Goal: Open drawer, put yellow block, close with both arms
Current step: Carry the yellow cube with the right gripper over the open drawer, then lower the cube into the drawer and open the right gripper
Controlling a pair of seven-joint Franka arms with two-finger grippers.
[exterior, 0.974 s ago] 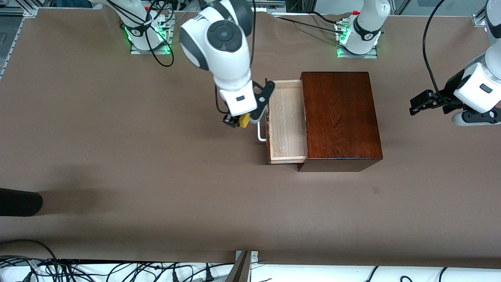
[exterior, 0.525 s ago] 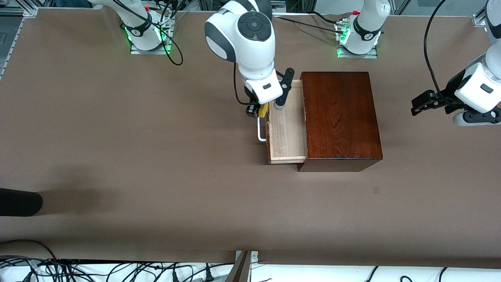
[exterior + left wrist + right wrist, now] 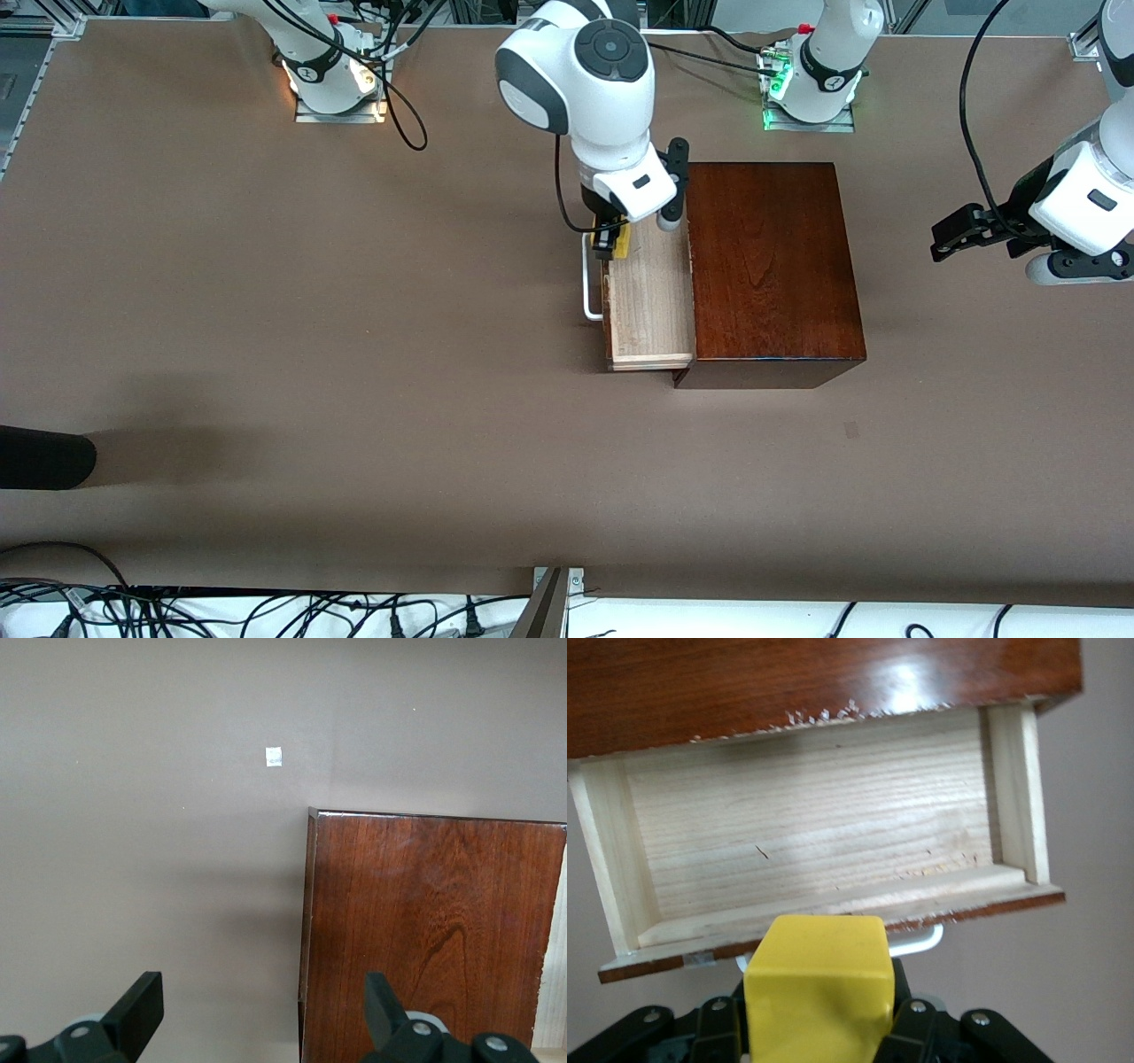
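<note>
My right gripper needs to lower about 13 cm and move about 4 cm farther in over the drawer before releasing, as the yellow block [image 3: 624,241] [image 3: 817,988] hangs over the drawer's front edge, short of the drawer's pale inside.
The drawer [image 3: 651,306] of the dark reddish-brown box [image 3: 771,266] stands pulled out toward the right arm's end of the table. Its pale wooden inside [image 3: 815,833] holds nothing, and its white handle [image 3: 588,285] shows in front. My right gripper [image 3: 613,241] is shut on the yellow block [image 3: 624,241] and hangs over the drawer's front edge, at the end toward the arms' bases. In the right wrist view the yellow block [image 3: 817,988] fills the jaws of the right gripper [image 3: 817,1023], overlapping the edge of the drawer front. My left gripper [image 3: 950,239] waits open in the air past the box's back end.
The left wrist view shows the open left gripper [image 3: 261,1010] above bare table, with the box [image 3: 434,930] and a small white mark [image 3: 274,756]. A black object [image 3: 44,456] lies at the right arm's end near the front camera. Cables [image 3: 266,611] run along that edge.
My right gripper has carried the yellow block from beside the handle toward the box, and it is now over the drawer's front edge. The left arm has not moved.
</note>
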